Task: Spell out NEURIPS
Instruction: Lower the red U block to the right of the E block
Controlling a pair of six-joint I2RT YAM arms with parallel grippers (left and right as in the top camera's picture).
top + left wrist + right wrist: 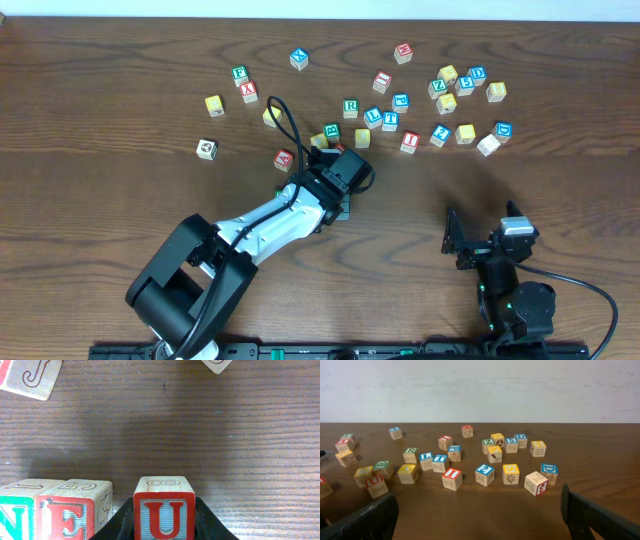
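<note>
The U cube (164, 507) between my fingers is level with the E cube on the table, so my left gripper needs to let go of the U cube now.
In the left wrist view, my left gripper (164, 522) is shut on a red-bordered U cube (164, 507), its black fingers (210, 525) pressed against both sides, low over the table. Just left of it the green N cube (15, 517) and red E cube (70, 517) stand side by side, with a small gap between E and U. Overhead, the left gripper (342, 200) hides these cubes. A green R cube (350, 107) and a red I cube (409, 141) sit among the scattered cubes. My right gripper (485, 235) stands open and empty near the front right.
Several other lettered and pictured cubes are scattered across the far half of the table (100, 200), from a yellow one (213, 104) at left to a blue one (502, 130) at right. A J cube (32, 377) lies beyond the row.
</note>
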